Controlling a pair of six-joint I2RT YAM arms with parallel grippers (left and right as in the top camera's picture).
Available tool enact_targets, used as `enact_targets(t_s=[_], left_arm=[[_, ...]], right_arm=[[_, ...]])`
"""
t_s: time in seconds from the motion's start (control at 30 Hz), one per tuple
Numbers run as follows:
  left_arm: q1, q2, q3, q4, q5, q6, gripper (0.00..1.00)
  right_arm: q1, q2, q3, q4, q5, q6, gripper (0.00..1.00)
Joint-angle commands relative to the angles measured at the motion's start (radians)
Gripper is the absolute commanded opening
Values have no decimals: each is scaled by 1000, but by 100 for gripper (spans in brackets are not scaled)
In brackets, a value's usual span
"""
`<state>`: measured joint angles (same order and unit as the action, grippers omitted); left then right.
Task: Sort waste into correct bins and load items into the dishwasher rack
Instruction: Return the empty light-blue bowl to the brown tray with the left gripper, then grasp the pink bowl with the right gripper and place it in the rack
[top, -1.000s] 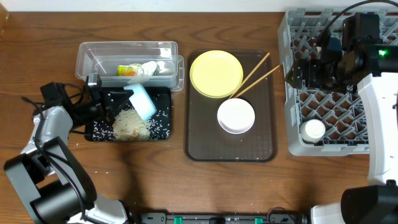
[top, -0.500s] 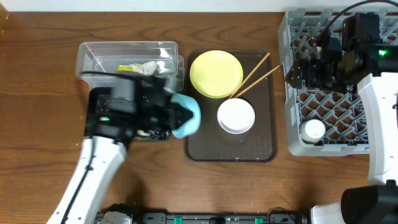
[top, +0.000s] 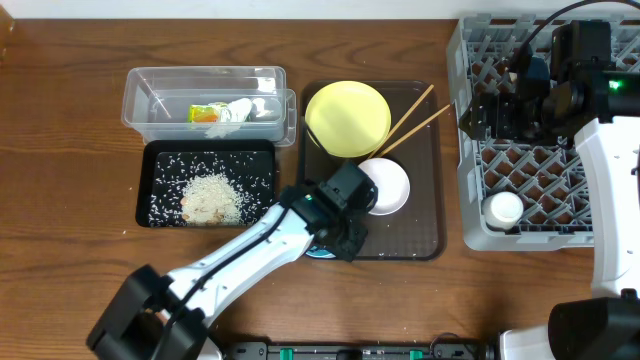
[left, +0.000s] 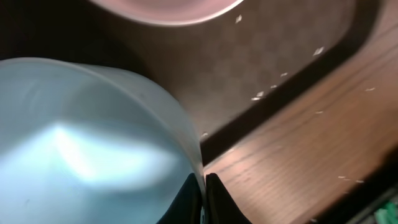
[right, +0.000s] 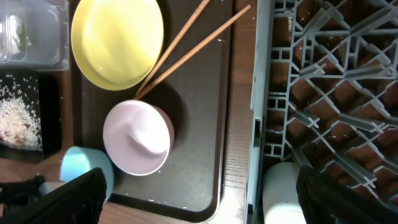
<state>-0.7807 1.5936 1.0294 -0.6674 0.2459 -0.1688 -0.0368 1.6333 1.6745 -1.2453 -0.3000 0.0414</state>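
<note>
My right gripper pinches the white bowl by its rim (top: 408, 190) (right: 170, 139) next, so the bowl's body stays free to tilt into the dishwasher rack.
My left gripper (top: 327, 243) is shut on the rim of the light blue bowl (left: 81, 143), holding it at the front left corner of the brown serving tray (top: 420, 215). In the overhead view only a sliver of the bowl (top: 318, 254) shows under the gripper. The white bowl (top: 383, 186), yellow plate (top: 347, 118) and two chopsticks (top: 412, 122) lie on that tray. Rice crumbs (top: 209, 195) lie in the black tray (top: 160, 160). The wrapper (top: 205, 113) and white paper (top: 241, 108) lie in the clear tub (top: 140, 90). My right gripper (top: 497, 112) hangs open and empty over the grey rack (top: 470, 225), which holds the white cup (top: 503, 209).
Loose rice grains dot the brown tray (left: 280, 68) and the wooden table (left: 311, 162) near the blue bowl. The clear tub's handle juts out at its right end, next to the yellow plate. The rack's wall stands close beside the brown tray's right edge.
My left arm has swung right from the black tray, carrying the light blue bowl to the brown tray's front left corner. The right arm has not moved.
</note>
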Motion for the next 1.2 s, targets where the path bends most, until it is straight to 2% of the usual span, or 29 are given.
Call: enact_targets(t_s=[0.0,0.1,0.17,0.23,0.37,0.47,0.53,0.7,0.83,0.93,0.97,1.0,1.03,1.17], left_arm=[[2,0,50,-4,-57,18,30],[2,0,50,-2,-56,19,40],[5,-5,58,-6,-56,19,41],[11,-14,84,-25,-56,18,47],[70,-66,202,-134,-56,-14,50],[165,-132,280,-208,-56,-79,51],[249,-189,299,-229,-55,-106,56],[457,-299,299,-285,-56,-97,59],[573,-319,299,-319,-56,-87,61],[623,-314,298,-339,-56,-88,65],[635,-311,297,-346,-56,-88,70],[641,-309,297,-350,-56,-88,77],[644,-309,297,-349,-56,-88,79],[645,-309,297,-349,-56,-88,82]], right_arm=[[12,-12,11,-1,-29,-5,95],[24,-12,11,10,-35,-4,95],[44,-11,10,26,-42,8,95],[73,-10,5,52,-41,26,93],[150,-10,-51,138,-27,96,87],[210,-8,-131,208,20,160,83],[246,-1,-192,245,40,190,81],[326,44,-333,334,78,224,69],[370,113,-389,364,177,262,65],[378,170,-409,375,208,267,62],[378,197,-415,378,217,269,62],[378,214,-417,378,219,269,60],[378,235,-417,379,220,269,56],[378,269,-417,386,221,271,24]])
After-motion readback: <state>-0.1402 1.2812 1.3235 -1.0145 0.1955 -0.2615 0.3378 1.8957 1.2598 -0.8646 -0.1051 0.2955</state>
